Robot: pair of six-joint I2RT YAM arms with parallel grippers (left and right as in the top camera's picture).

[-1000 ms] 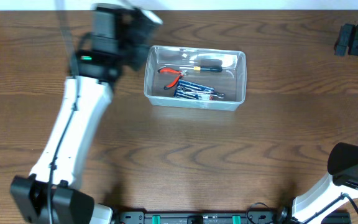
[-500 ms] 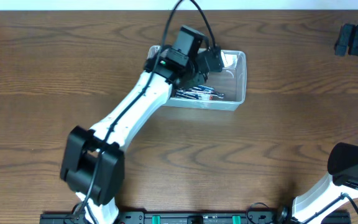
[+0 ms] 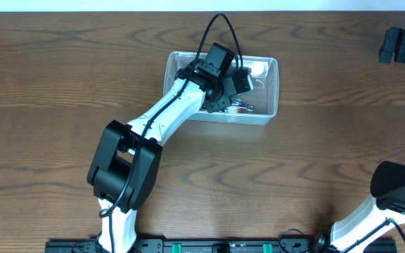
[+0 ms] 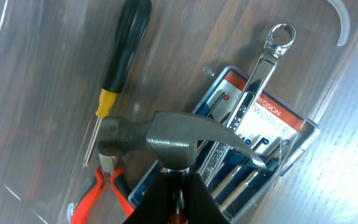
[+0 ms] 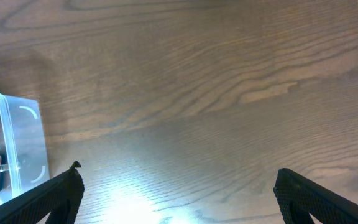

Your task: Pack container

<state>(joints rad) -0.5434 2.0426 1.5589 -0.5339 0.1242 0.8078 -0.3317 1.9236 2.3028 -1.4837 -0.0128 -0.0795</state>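
Observation:
My left gripper lets go of the hammer next, since the hammer's grey head [image 4: 166,137] hangs inside the container, just over the blue case [image 4: 260,132].
The clear plastic container [image 3: 273,90] stands at the back middle of the table. My left gripper [image 4: 176,200] hangs over its inside, shut on the handle of a grey-headed hammer [image 4: 166,138]. Below the hammer lie a black and yellow screwdriver [image 4: 124,43], orange-handled pliers [image 4: 95,190], a steel wrench [image 4: 265,65] and a blue case of small screwdrivers [image 4: 272,124]. From overhead, the left arm [image 3: 220,70] covers most of these tools. My right gripper [image 5: 182,194] is open over bare wood, far to the right of the container [image 5: 23,143].
The right arm's wrist [image 3: 403,43] sits at the far right back corner. The arm bases stand along the table's front edge [image 3: 216,242]. The wood tabletop [image 3: 329,161] surrounds the container.
My left arm swung right, from beside the container's left end to above its inside, carrying the hammer. The right arm has not moved.

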